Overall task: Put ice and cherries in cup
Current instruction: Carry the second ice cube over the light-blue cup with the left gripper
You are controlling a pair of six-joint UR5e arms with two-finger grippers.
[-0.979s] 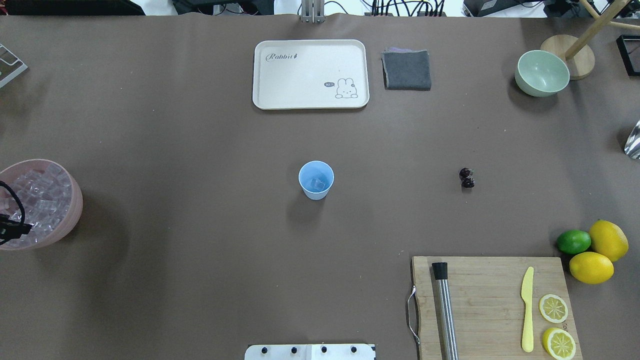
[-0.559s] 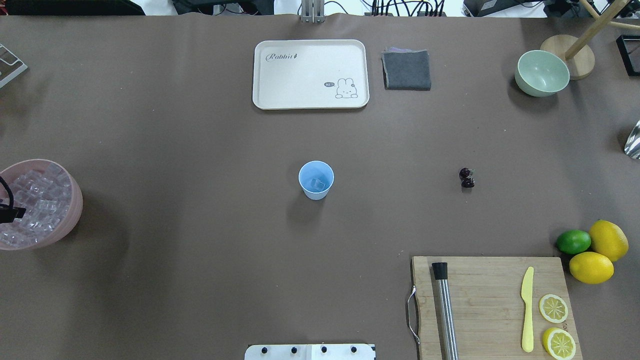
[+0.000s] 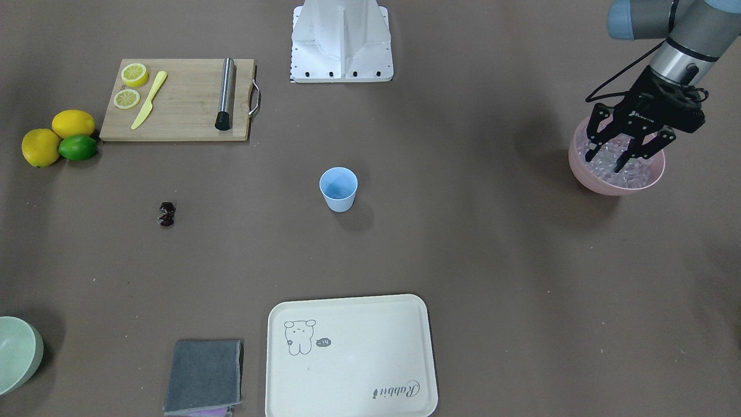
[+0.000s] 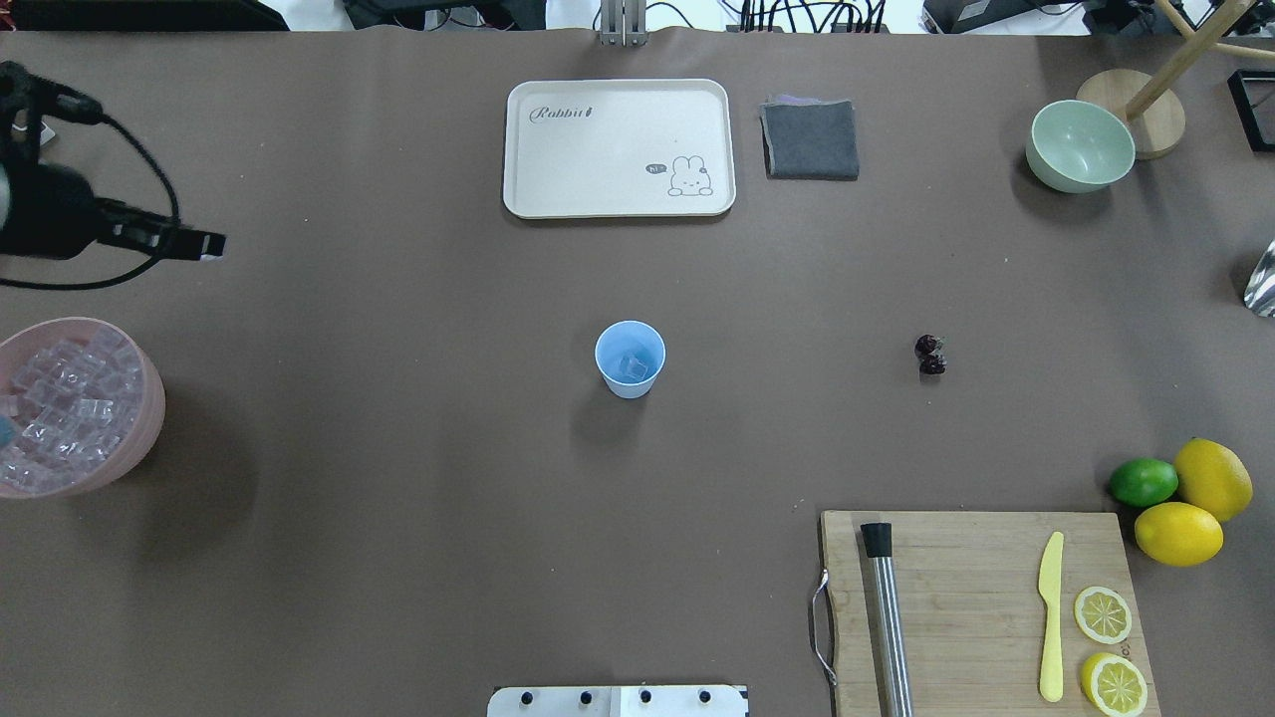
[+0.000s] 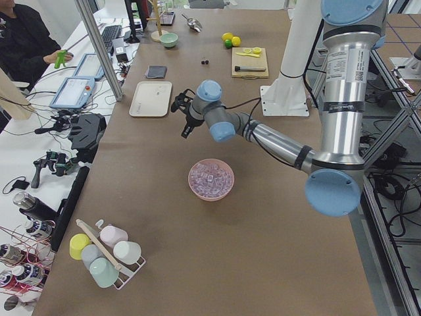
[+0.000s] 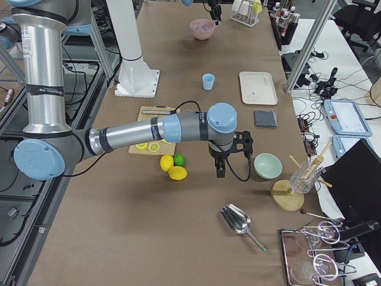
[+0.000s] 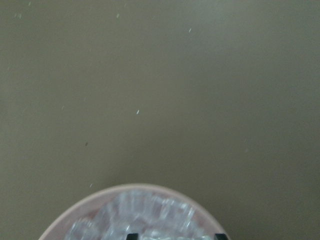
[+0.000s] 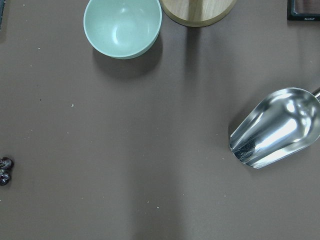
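Note:
The ice cube needs to go in the light-blue cup (image 3: 338,183), so my left gripper, which already holds it by its opposite flat sides, will carry it over the cup next.
The light-blue cup (image 4: 630,358) stands upright at mid-table with one ice cube (image 4: 634,367) in it; it also shows in the front view (image 3: 338,188). The heap of ice (image 4: 65,403) fills a pink bowl (image 3: 602,184) at the table's left end. My left gripper (image 3: 605,161) holds an ice cube just above that ice; its fingertips (image 7: 132,235) stand wide apart on either side of the cube. The dark cherries (image 4: 930,355) lie on the table right of the cup, also at the right wrist view's left edge (image 8: 5,171). My right gripper (image 6: 220,168) hovers between the lemons and the green bowl; it is open.
A cream tray (image 4: 618,147) and grey cloth (image 4: 810,139) lie at the back. A pale-green bowl (image 4: 1080,145) and wooden stand (image 4: 1136,110) stand back right. A cutting board (image 4: 981,607) holds a muddler, knife and lemon slices; lemons and a lime (image 4: 1143,481) beside it. A metal scoop (image 8: 275,130) lies far right.
The left arm's black wrist part has left the pink bowl's left side in the overhead view and now shows farther back at the left edge. Cup and cherries have not moved.

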